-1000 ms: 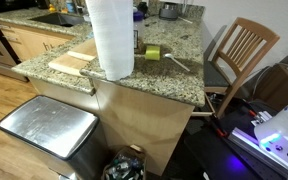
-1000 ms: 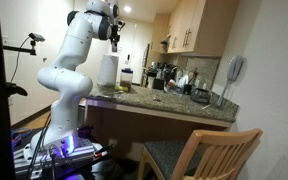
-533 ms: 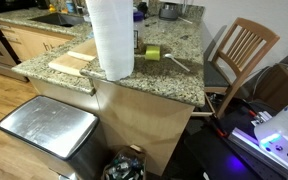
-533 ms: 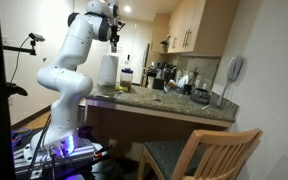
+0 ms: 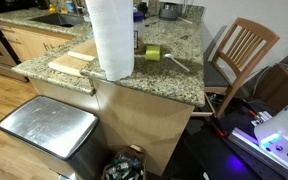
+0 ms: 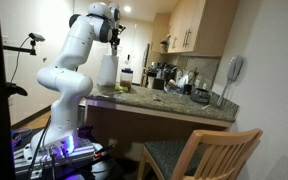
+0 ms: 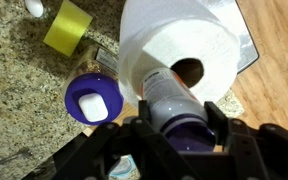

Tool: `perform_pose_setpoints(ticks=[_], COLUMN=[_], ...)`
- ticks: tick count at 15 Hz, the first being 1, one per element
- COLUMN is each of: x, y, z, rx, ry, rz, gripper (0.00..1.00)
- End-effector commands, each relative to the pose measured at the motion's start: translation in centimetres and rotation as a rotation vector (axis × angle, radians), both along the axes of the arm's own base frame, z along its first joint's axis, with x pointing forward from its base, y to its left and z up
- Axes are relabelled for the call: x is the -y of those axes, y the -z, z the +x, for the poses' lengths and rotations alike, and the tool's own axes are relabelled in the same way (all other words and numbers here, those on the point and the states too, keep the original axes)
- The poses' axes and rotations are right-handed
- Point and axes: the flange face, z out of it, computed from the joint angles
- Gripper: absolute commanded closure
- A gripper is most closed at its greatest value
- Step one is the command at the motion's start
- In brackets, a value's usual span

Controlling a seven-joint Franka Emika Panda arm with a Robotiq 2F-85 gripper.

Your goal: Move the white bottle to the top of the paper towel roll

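Observation:
The white bottle's lower end meets the roll's top beside the core hole, so the bottle would stand there and the robot's gripper needs to let go of it.
The paper towel roll stands upright on the granite counter near its front edge. It also shows in an exterior view and from above in the wrist view. My gripper is shut on the white bottle, which has an orange label band and a purple cap. In the wrist view the bottle is held over the roll's top, close to its core hole. In an exterior view the gripper hangs just above the roll. The bottle itself is too small to make out there.
A yellow-green cylinder lies on the counter beside the roll, also in the wrist view. A purple round lid sits next to the roll. A wooden board, a steel bin and a wooden chair are nearby.
The gripper with the bottle has edged slightly lower toward the roll's top. Nothing else has moved.

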Motion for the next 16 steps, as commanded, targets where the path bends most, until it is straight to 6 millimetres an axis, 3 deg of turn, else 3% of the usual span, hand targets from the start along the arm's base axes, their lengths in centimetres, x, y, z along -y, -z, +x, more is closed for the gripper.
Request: perform_pose_setpoints(ticks=[1, 2, 3, 4, 6, 9, 13, 16], x=[0.2, 0.3, 0.3, 0.3, 0.1, -0.1, 0.3, 1.8], y=[0.5, 0.5, 0.5, 0.5, 0.0, -1.1, -2.6, -4.9], z=[0.4, 0.5, 0.5, 0.5, 0.5, 0.4, -0.2, -1.3], rx=[-0.020, -0.021, -0.015, -0.014, 0.011, 0.063, 0.149, 0.285], ry=[0.020, 0.023, 0.031, 0.036, 0.031, 0.029, 0.050, 0.102], rz=[0.019, 0.021, 0.016, 0.019, 0.039, 0.072, 0.045, -0.034], gripper=[0.72, 0.72, 0.54, 0.23, 0.21, 0.01, 0.00, 0.00])
